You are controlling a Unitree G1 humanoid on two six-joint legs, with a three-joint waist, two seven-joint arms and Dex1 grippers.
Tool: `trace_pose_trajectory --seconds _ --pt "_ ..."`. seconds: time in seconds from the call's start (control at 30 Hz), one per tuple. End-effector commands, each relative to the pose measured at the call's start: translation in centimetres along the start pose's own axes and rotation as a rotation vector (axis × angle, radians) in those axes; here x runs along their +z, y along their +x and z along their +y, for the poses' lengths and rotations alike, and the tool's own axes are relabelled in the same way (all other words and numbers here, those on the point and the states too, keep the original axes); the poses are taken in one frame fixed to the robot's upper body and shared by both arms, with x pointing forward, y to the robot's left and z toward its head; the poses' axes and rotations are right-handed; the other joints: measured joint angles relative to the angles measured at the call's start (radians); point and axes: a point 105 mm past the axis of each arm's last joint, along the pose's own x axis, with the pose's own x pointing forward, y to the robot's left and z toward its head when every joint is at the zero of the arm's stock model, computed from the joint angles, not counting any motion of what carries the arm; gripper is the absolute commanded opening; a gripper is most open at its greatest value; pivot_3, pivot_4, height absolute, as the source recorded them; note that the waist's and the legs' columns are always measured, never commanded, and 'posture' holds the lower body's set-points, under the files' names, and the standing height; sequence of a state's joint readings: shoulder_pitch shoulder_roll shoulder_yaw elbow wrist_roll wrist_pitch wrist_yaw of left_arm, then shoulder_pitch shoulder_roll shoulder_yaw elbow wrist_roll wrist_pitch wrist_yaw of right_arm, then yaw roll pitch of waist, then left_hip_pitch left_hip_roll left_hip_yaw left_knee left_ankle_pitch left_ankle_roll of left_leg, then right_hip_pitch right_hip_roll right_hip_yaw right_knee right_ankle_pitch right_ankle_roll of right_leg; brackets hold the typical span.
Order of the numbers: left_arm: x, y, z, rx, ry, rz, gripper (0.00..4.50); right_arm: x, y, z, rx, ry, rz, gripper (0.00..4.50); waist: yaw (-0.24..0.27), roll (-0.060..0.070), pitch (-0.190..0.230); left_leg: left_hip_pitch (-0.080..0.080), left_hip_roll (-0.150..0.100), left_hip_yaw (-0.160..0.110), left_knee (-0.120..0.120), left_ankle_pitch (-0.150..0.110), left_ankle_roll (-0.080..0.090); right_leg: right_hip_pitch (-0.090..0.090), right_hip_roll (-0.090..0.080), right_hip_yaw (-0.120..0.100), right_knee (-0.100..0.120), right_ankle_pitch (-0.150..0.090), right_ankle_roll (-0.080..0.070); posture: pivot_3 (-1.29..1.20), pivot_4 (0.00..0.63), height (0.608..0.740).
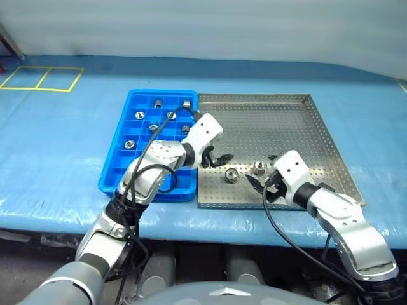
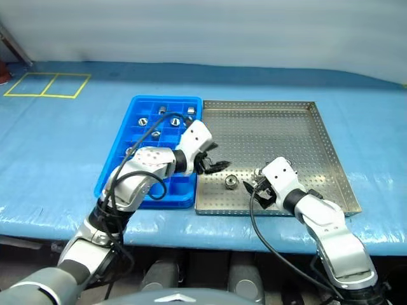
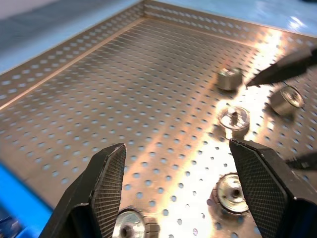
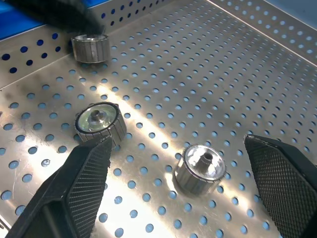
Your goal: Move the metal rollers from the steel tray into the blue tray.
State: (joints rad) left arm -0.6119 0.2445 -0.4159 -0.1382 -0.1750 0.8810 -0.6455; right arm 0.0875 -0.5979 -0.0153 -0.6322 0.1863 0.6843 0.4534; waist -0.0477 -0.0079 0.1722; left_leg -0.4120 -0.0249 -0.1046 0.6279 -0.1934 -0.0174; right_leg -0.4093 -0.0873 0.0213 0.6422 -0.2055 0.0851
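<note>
The steel tray's near roller is still below my left gripper's fingers in the left wrist view, so they would miss it if they closed now. My left gripper needs to go lower before it closes.
The steel tray [image 1: 280, 127] lies right of the blue tray [image 1: 113, 175], and the two touch. Several metal rollers [image 1: 152, 128] sit in the blue tray's compartments. More rollers lie near the steel tray's front edge, among them one [image 1: 231, 175] and another [image 1: 259, 168]. My left gripper [image 1: 216, 159] hangs open and empty over the steel tray's left side, with rollers [image 3: 230, 191] on the floor just ahead of its fingers. My right gripper [image 4: 177, 144] is open low over the tray front. A roller [image 4: 200, 168] lies between its fingers, untouched.
A blue cover [image 1: 63, 159] spreads over the table around both trays. Yellow tape squares [image 1: 41, 78] mark the far left. The steel tray's back half is bare perforated floor. The two grippers are close together, with the right one's fingertip [image 3: 282, 69] showing in the left wrist view.
</note>
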Motion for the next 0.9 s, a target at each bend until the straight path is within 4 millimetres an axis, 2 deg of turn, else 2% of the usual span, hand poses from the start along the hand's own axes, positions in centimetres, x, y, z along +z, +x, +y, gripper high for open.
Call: trace_pose_trajectory --seconds 0.03,0.2,0.47,0.6,0.7,0.83,0.9 --pt "-0.5 0.7 -0.5 -0.058 0.037 0.043 3.61 1.2 -0.9 0.0 -0.031 -0.012 -0.051 4.50 -0.008 0.000 0.000 0.000 0.000 0.000 0.000 0.000 0.000 0.000 0.000 0.000 0.000 0.000 0.000 -0.13 0.150 0.740" --pt "-2.2 1.7 -0.4 -0.057 0.056 0.129 3.61 0.7 -1.0 0.2 -0.049 0.006 -0.035 4.50 -0.021 0.000 0.000 -0.001 0.000 0.000 0.000 0.000 0.000 -0.001 0.000 0.000 0.000 0.000 0.000 -0.17 0.150 0.740" --pt "-4.0 3.0 -1.1 -0.073 0.015 0.172 3.61 0.5 -0.6 1.3 -0.020 0.018 -0.031 4.50 -0.029 0.000 0.000 -0.001 0.000 0.000 0.000 0.000 0.000 -0.001 0.000 0.000 0.000 0.000 0.000 -0.19 0.150 0.740" --pt "-4.6 3.1 -0.5 -0.026 0.010 0.190 3.61 0.8 -0.4 1.2 -0.030 0.018 -0.044 4.50 -0.030 0.000 0.000 0.000 0.000 0.000 0.000 0.000 0.000 0.001 0.000 0.000 0.000 0.000 0.000 -0.19 0.150 0.740" --pt "-4.4 3.1 0.4 0.021 -0.025 0.178 3.01 0.7 -0.3 1.2 -0.028 0.015 -0.042 4.50 -0.029 0.000 0.000 0.001 0.000 0.000 0.001 0.000 0.001 0.001 0.000 0.000 0.000 0.000 0.001 -0.18 0.150 0.740" --pt "-4.3 3.0 0.7 0.032 -0.047 0.163 1.85 0.7 -0.1 1.1 -0.028 0.013 -0.043 4.50 -0.034 0.000 0.000 0.000 0.000 0.000 0.001 0.000 0.001 0.001 0.000 0.000 0.000 0.000 0.001 -0.18 0.150 0.740" --pt "-4.1 2.9 0.7 0.030 -0.052 0.152 1.85 0.6 0.0 1.1 -0.024 0.014 -0.043 4.50 -0.035 0.000 0.000 0.000 0.000 0.000 0.000 0.000 0.001 0.000 0.000 0.000 0.000 0.000 0.001 -0.17 0.150 0.740"
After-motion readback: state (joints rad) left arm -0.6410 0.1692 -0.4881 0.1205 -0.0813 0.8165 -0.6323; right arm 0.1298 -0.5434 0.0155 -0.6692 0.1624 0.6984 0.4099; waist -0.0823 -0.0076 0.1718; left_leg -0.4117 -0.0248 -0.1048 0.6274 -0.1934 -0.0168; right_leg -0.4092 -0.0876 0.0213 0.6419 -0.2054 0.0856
